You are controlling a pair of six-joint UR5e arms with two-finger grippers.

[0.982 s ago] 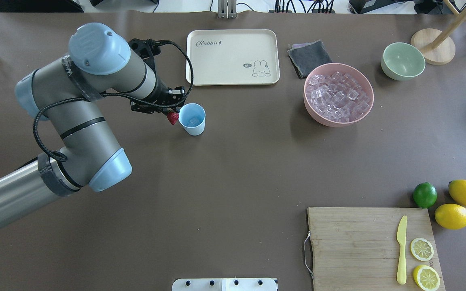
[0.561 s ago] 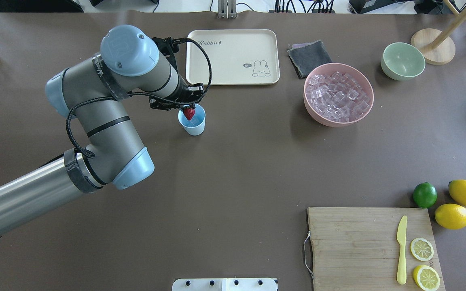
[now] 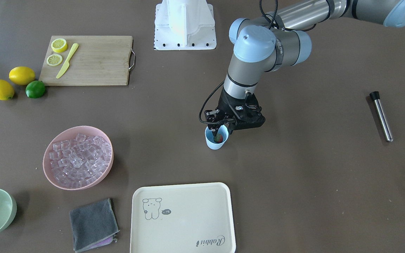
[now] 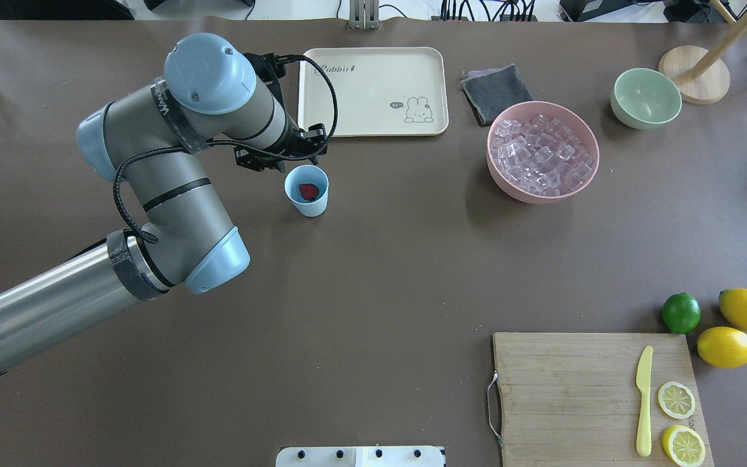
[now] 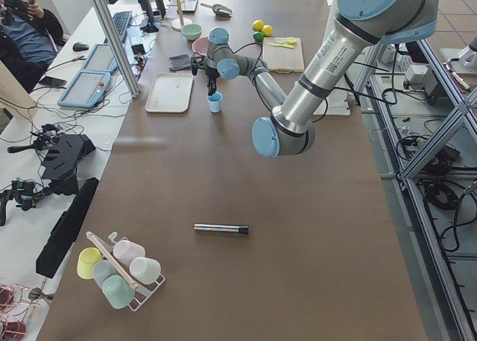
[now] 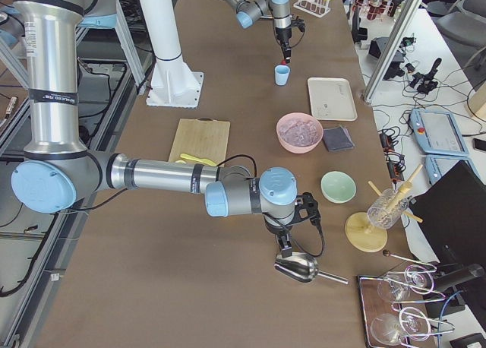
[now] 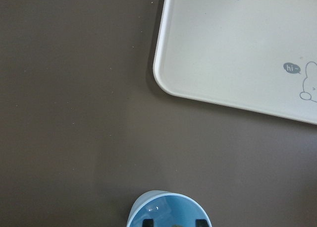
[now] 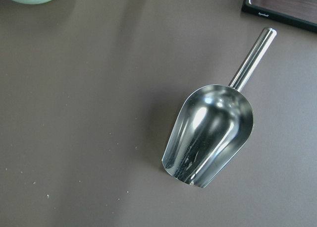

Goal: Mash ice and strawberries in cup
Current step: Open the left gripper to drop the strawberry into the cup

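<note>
My left gripper is going to grab the muddler by the middle of its metal handle [image 3: 382, 118] next. The muddler is long and thin, with a black head [image 3: 374, 95] on one end.
The light-blue cup [image 4: 309, 205] stands left of the table's middle, in front of the cream tray. The red strawberry [image 4: 308, 191] lies inside it and also shows in the front-facing view [image 3: 218, 139]. My left gripper [image 3: 218, 130] hangs right over the cup [image 3: 216, 143], open and empty; the left wrist view shows its two fingertips [image 7: 146, 221] apart above the cup's mouth [image 7: 148, 202]. The ice [image 4: 541, 155] fills the pink bowl [image 4: 586, 183]. My right gripper [image 6: 285, 245] hovers over a metal scoop [image 8: 208, 138]; I cannot tell whether it is open or shut.
A cream tray [image 4: 373, 91], a grey cloth [image 4: 495, 92] and a pale green bowl [image 4: 646, 97] lie at the back. A cutting board [image 4: 568, 395] with a yellow knife and lemon slices, two lemons and a lime sit front right. A metal rod [image 3: 381, 116] lies by my left.
My left gripper carried the strawberry from beside the cup to over it and let it go. The berry now lies in the cup and the gripper is open.
</note>
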